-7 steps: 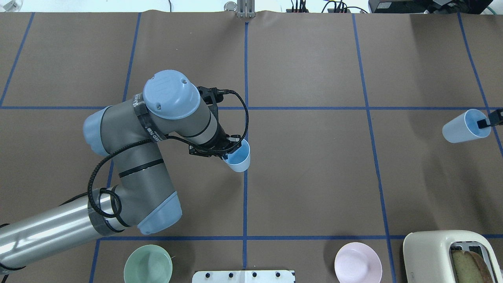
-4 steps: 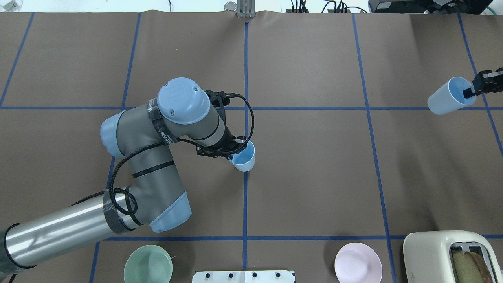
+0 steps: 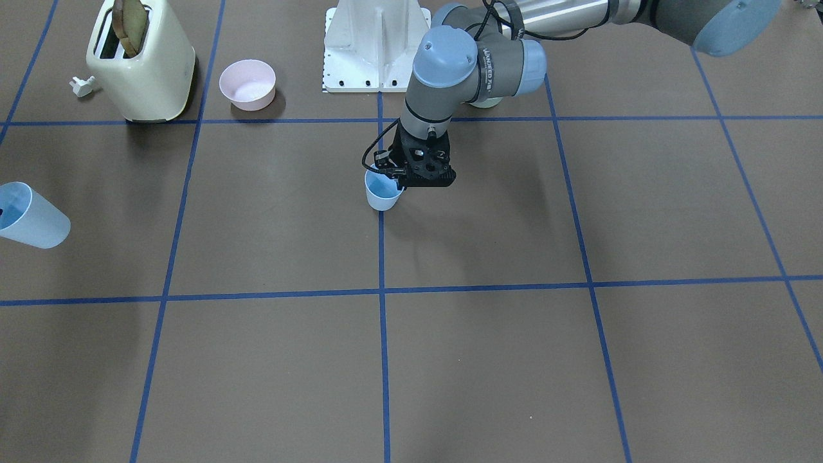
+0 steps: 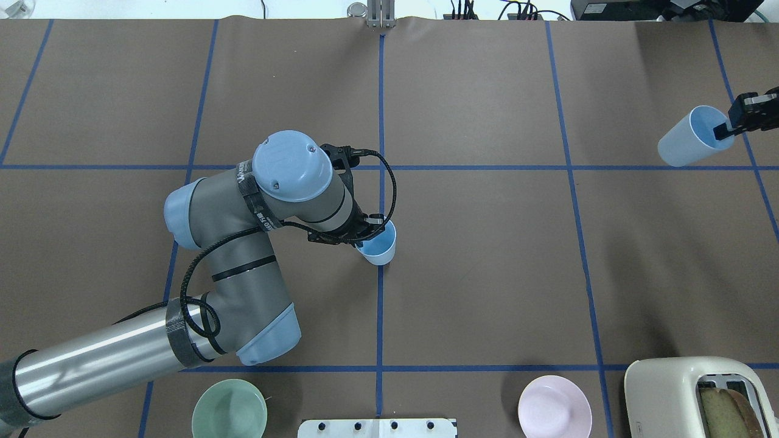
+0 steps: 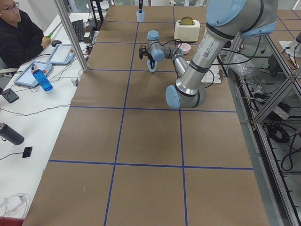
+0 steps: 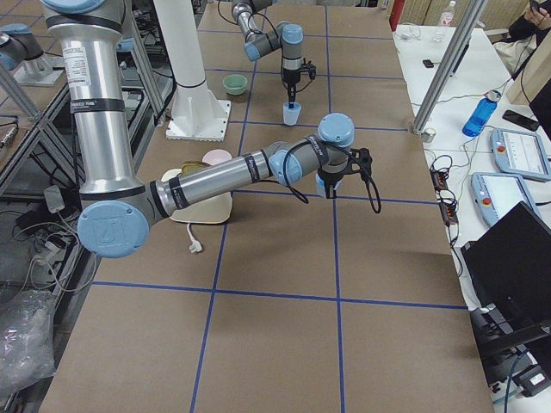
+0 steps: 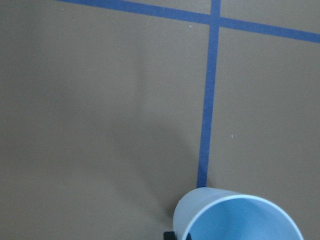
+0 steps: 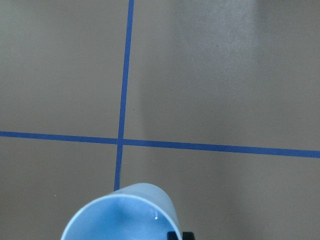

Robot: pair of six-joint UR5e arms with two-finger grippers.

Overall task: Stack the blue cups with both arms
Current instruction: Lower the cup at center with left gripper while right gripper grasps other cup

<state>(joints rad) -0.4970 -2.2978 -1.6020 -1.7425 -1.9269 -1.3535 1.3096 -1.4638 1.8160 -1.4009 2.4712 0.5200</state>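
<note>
My left gripper opens now, since the pale-blue cup's base (image 3: 382, 205) meets its shadow on the tabletop at the blue line (image 3: 381, 213), so the cup would stand there.
My left gripper (image 4: 368, 236) is shut on the near rim of a pale-blue cup (image 4: 380, 250) that stands upright on the centre blue line, at or just above the table. The same cup shows in the front view (image 3: 380, 196) and in the left wrist view (image 7: 235, 220). My right gripper (image 4: 724, 129) comes in at the far right edge. It is shut on the rim of the second blue cup (image 4: 684, 148) and holds it above the table. That cup also shows in the front view (image 3: 35, 222) and the right wrist view (image 8: 120, 217). The two cups are far apart.
A cream toaster (image 4: 681, 395) with a bread slice, a pink bowl (image 4: 554, 406) and a pale green bowl (image 4: 229, 409) stand along the near edge beside the white base stand (image 4: 377, 427). Blue tape lines grid the brown table. An operator (image 5: 19, 33) sits at the side desk.
My left arm has shifted right and lowered its cup toward the centre line. My right gripper has carried its cup away from the robot and a little leftward.
</note>
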